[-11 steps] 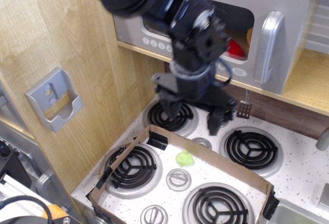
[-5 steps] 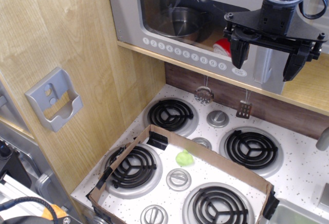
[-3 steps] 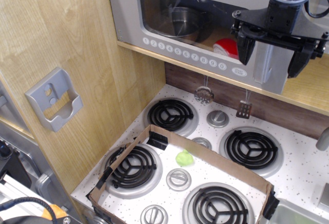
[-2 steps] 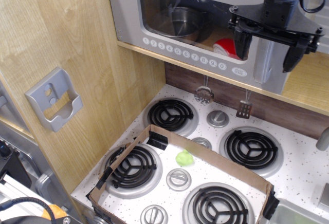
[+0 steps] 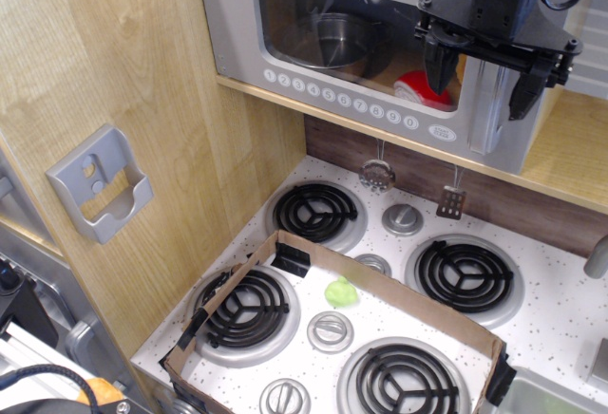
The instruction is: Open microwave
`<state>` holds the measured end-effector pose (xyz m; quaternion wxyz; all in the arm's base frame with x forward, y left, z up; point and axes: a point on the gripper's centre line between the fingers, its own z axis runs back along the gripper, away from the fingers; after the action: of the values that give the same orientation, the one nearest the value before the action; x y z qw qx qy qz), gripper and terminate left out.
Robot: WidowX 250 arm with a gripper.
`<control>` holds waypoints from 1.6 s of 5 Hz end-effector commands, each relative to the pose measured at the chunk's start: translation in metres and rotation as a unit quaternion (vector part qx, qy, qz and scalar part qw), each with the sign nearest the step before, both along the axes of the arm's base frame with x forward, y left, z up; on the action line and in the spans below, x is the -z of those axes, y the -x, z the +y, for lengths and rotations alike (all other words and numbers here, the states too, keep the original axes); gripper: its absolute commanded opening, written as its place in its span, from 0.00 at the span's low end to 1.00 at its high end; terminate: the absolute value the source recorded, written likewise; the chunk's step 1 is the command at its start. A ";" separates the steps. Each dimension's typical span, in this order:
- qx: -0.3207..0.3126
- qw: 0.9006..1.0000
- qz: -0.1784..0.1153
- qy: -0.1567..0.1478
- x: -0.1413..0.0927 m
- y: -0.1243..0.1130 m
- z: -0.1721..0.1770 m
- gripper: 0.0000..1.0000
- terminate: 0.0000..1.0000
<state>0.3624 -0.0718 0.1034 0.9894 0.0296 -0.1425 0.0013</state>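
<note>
Next, my gripper grabs the door by its vertical silver handle (image 5: 483,110) to swing the microwave door (image 5: 332,48) open.
The silver-grey microwave (image 5: 285,15) sits on a wooden shelf at the top, door closed, with a clock label reading 12:30 and a row of round buttons. A metal pot and a red item show through its window. Its chunky vertical silver handle (image 5: 483,110) is at the door's right side. My black gripper (image 5: 480,80) is open, its two fingers (image 5: 439,70) straddling the handle's upper part from in front, one on each side. The arm covers the microwave's upper right corner.
Below is a toy stove top (image 5: 560,319) with four black coil burners and silver knobs. A cardboard frame (image 5: 380,291) lies on it around a small green item (image 5: 340,292). Utensils (image 5: 378,175) hang under the shelf. A grey wall holder (image 5: 100,184) is on the left wooden panel.
The arm rose from over the stove to the microwave's handle. In the last second the open gripper shifted slightly left and up, settling around the handle.
</note>
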 end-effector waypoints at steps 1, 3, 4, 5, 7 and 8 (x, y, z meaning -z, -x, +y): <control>-0.007 0.999 -0.041 0.008 -0.015 -0.004 0.002 0.00 0.00; -0.010 0.999 -0.031 0.009 -0.014 -0.002 0.002 0.00 0.00; -0.026 0.999 -0.026 0.017 -0.008 0.012 0.003 0.00 0.00; -0.042 0.999 -0.018 0.020 -0.001 0.027 0.008 0.00 0.00; -0.092 0.996 -0.005 0.010 0.012 0.072 0.017 0.00 0.00; -0.111 0.994 -0.016 -0.002 0.018 0.102 0.018 1.00 0.00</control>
<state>0.2541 -0.0533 0.0749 0.9825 0.0535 -0.1365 0.1146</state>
